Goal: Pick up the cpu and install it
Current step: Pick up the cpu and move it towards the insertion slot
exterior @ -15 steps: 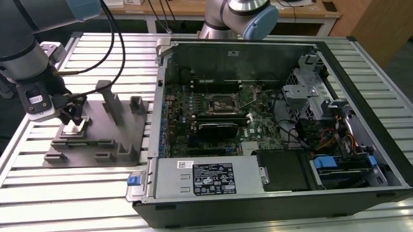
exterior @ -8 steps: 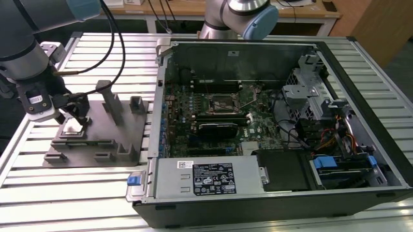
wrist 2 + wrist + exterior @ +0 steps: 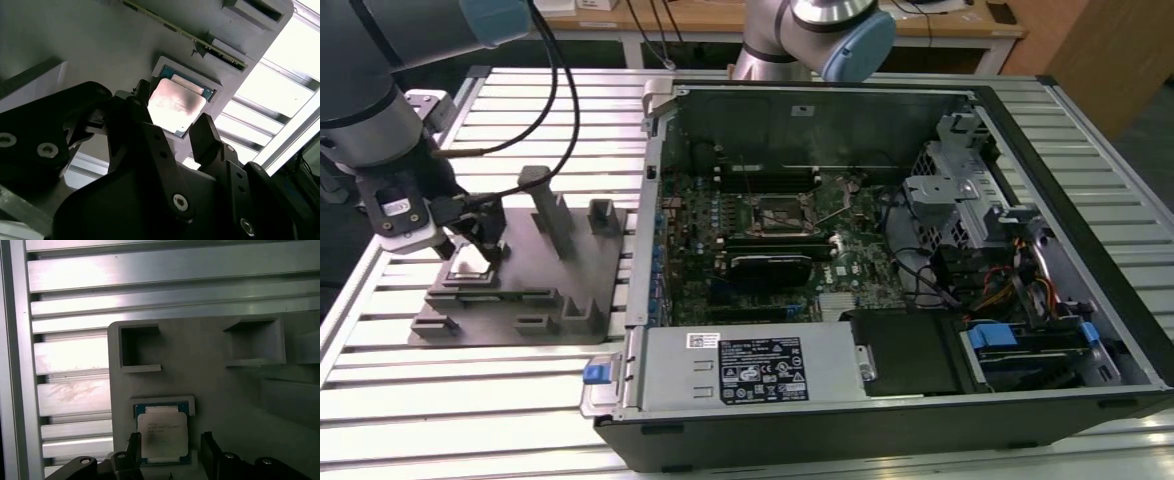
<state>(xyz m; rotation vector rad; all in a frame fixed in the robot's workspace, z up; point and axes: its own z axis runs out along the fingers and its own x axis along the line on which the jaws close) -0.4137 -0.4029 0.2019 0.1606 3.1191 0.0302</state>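
My gripper should next grab the cpu [image 3: 161, 432] by its open side edges, because the holder's raised sides hug the cpu's ends. Then it can install the cpu.
The cpu [image 3: 161, 432], a flat square chip with a silvery top, lies in a shallow recess of the grey fixture plate [image 3: 215, 385]. In the exterior view the cpu [image 3: 472, 262] is on that plate [image 3: 507, 330], on the exterior view's left. My gripper [image 3: 170, 446] hangs just over it, open, with one black finger on each side of the chip. The second wrist view shows the same: the cpu [image 3: 176, 102] between the two fingers of the gripper [image 3: 172, 114]. The black socket frame [image 3: 781, 213] sits mid-motherboard inside the opened computer case.
Upright grey posts and blocks [image 3: 544, 205] stand on the fixture plate close to my gripper. The open computer case [image 3: 881, 250] fills the exterior view's right, with cables and a drive cage. A second robot arm [image 3: 821, 30] stands behind the case. The table is slatted aluminium [image 3: 454, 400].
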